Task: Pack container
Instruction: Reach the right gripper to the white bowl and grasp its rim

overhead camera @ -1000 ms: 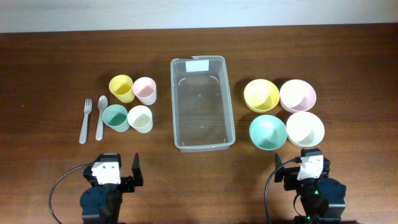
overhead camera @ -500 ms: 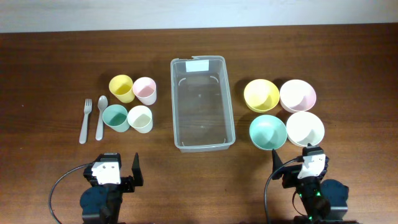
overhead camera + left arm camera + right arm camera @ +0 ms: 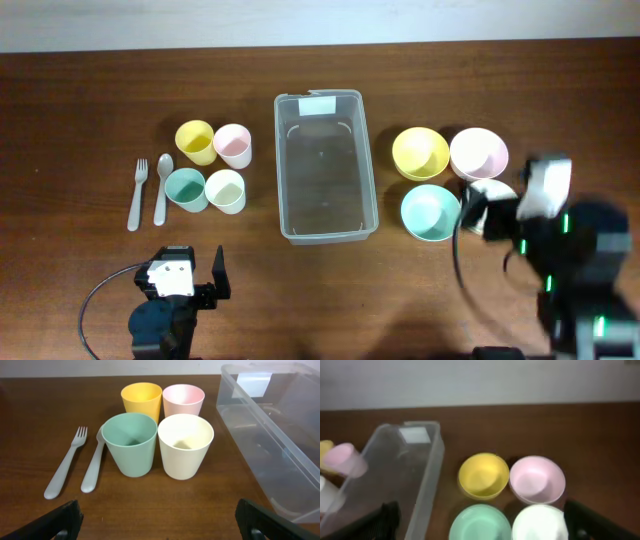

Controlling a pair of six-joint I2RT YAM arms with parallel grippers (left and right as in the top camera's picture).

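Note:
The white bowl's rim on the side away from the green bowl (image 3: pixel 430 213) is the part my right gripper will grab next, to set the white bowl upright inside the container.
The clear container (image 3: pixel 284 170) stands empty at the table's middle, its white label at the far end; it also shows in the left wrist view (image 3: pixel 260 425) and the right wrist view (image 3: pixel 427 475). My left gripper (image 3: pixel 185 272) (image 3: pixel 160 527) is open and empty near the front edge, short of the cups. My right gripper (image 3: pixel 490 212) (image 3: pixel 487 525) is open and empty, raised over the white bowl (image 3: pixel 492 187) (image 3: pixel 537 522), which it partly hides from above.
Yellow (image 3: pixel 195 142), pink (image 3: pixel 233 146), green (image 3: pixel 186 189) and cream (image 3: pixel 226 191) cups stand left of the container, with a fork (image 3: pixel 137 192) and spoon (image 3: pixel 162 187) further left. A yellow bowl (image 3: pixel 420 153) and a pink bowl (image 3: pixel 478 153) sit at the right.
My right arm has lifted from the front edge and swung forward, now over the white bowl and blurred. The left arm and all objects have not moved.

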